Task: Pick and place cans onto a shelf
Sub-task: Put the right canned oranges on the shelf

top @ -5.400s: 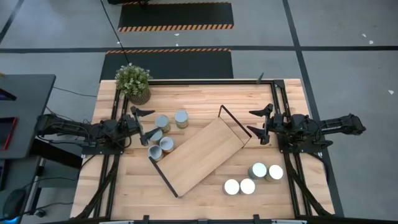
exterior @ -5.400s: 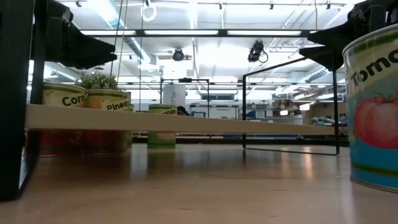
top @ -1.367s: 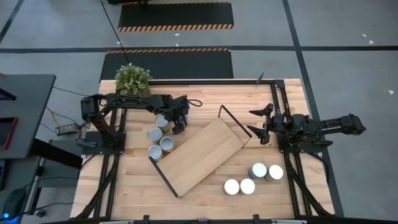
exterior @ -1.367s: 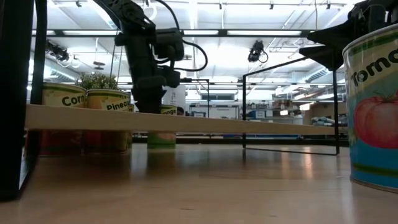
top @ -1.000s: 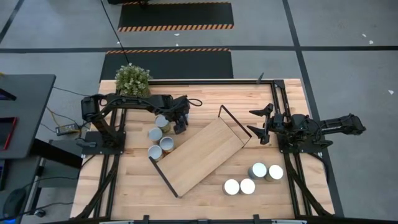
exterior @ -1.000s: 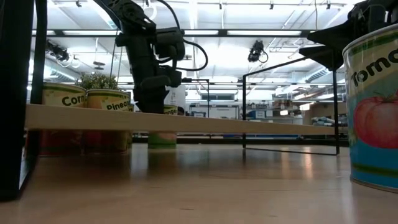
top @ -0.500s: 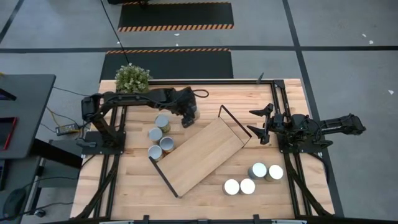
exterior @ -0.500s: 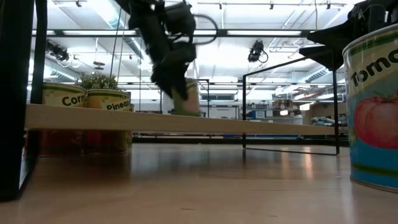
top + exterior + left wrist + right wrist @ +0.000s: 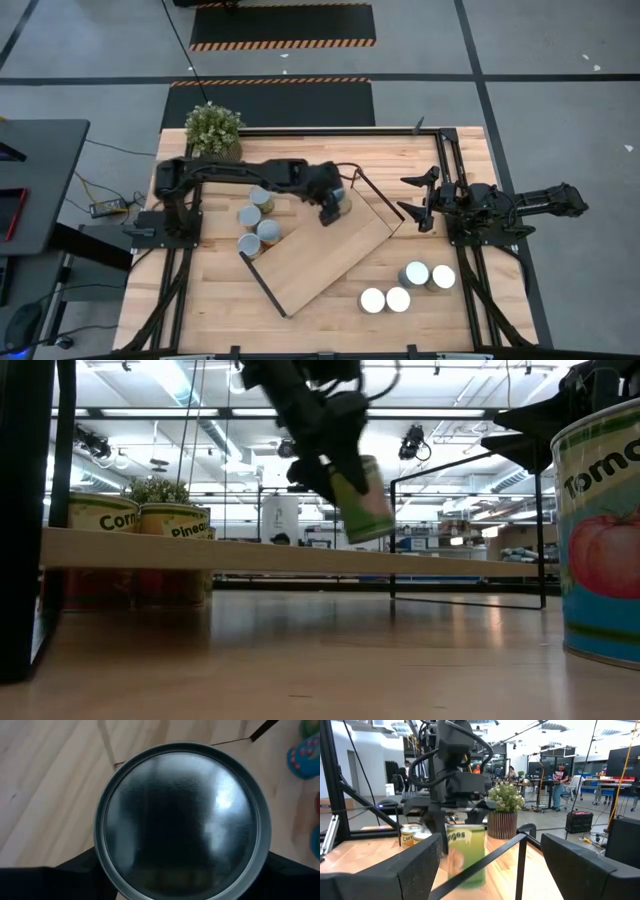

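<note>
The can [image 9: 344, 200] is hanging tilted above the light-wood shelf [image 9: 325, 255], so my left gripper should move it about 9 cm across, farther over the shelf's board, and lower it about 2 cm before I let go of it.
My left gripper [image 9: 334, 206] is shut on a green-sided can [image 9: 362, 500] in the air over the far right end of the shelf [image 9: 320, 250]. The shelf is a light-wood board lying slantwise mid-table. The can's silver top [image 9: 182, 820] fills the left wrist view. Four cans [image 9: 258, 215] stand on the table left of the shelf. Several more cans [image 9: 405, 287] stand near the front right. My right gripper [image 9: 412, 205] waits open at the table's right side, clear of everything. My left gripper pinches the can between its two fingers, on opposite sides of the wall just below the top rim [image 9: 102, 862]. The fingers [image 9: 322, 468] slant down at it from the table's left. The can hangs tilted, bottom toward the right, clear of the shelf.
A potted plant [image 9: 213, 132] stands at the far left corner. The shelf's black wire frame [image 9: 378, 196] rises at its far right end, close to the held can. A tomato can [image 9: 600, 530] stands right by the low camera. People stand in the room beyond [image 9: 560, 777].
My left gripper has lifted the can off the table beside the four left cans. It carried the can up and toward the table's right, to above the shelf's far end. The can has tipped from upright to tilted. The right arm kept still.
</note>
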Robot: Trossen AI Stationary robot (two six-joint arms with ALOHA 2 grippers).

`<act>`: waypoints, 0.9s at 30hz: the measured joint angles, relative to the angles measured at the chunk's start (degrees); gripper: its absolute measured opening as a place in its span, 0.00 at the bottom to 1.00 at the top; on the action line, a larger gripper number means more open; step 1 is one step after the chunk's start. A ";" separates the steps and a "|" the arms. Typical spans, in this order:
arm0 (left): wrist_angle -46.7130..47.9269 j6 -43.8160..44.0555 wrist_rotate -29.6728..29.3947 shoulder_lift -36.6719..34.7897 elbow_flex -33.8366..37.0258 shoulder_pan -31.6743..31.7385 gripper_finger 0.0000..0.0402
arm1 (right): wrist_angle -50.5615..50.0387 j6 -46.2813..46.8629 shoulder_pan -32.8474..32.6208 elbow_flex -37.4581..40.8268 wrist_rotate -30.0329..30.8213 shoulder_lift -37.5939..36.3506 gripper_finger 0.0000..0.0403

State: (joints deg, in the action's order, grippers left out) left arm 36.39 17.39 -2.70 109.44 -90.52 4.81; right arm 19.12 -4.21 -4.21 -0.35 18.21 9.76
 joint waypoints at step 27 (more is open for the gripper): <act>10.42 5.68 1.54 18.96 -25.36 -7.75 0.84 | 1.18 -0.02 0.00 0.00 -0.21 0.06 0.86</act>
State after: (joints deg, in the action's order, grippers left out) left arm 46.81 23.07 -1.16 128.40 -115.87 -2.94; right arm 20.31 -4.23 -4.21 -0.35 18.00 9.82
